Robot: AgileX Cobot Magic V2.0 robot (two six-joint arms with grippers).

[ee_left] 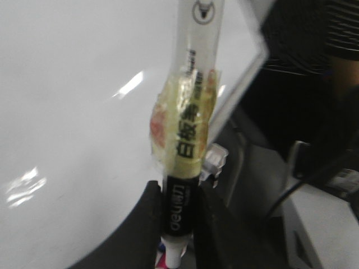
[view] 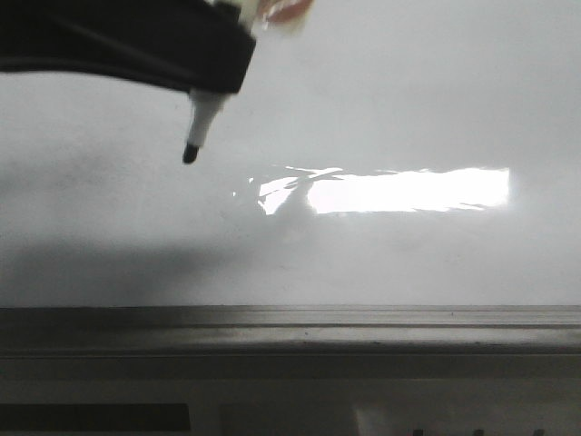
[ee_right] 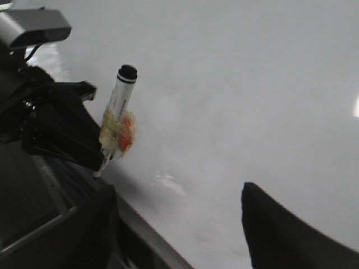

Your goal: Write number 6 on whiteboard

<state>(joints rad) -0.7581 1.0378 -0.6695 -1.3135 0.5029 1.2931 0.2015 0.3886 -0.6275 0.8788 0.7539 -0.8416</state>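
Next, my right gripper grabs the marker by its taped upper body (view: 285, 11), since my left gripper's fingers cover the marker near its tip.
The whiteboard (view: 390, 109) fills the front view, glossy white with a bright rectangular glare and a grey edge rail along its near side. No number 6 shows on it. My left gripper (ee_left: 178, 210) is shut on a white marker (ee_left: 185, 162) with a black band and yellowish tape. In the front view the marker's black tip (view: 191, 153) points down at the board's upper left, and I cannot tell whether it touches. The marker also shows in the right wrist view (ee_right: 118, 120). My right gripper (ee_right: 176, 224) is open and empty over the board near its edge.
The grey rail (view: 290, 329) runs along the board's near edge. A grey camera (ee_right: 33, 28) sits above the left arm in the right wrist view. Dark equipment and cables (ee_left: 303, 185) lie beyond the board's edge in the left wrist view.
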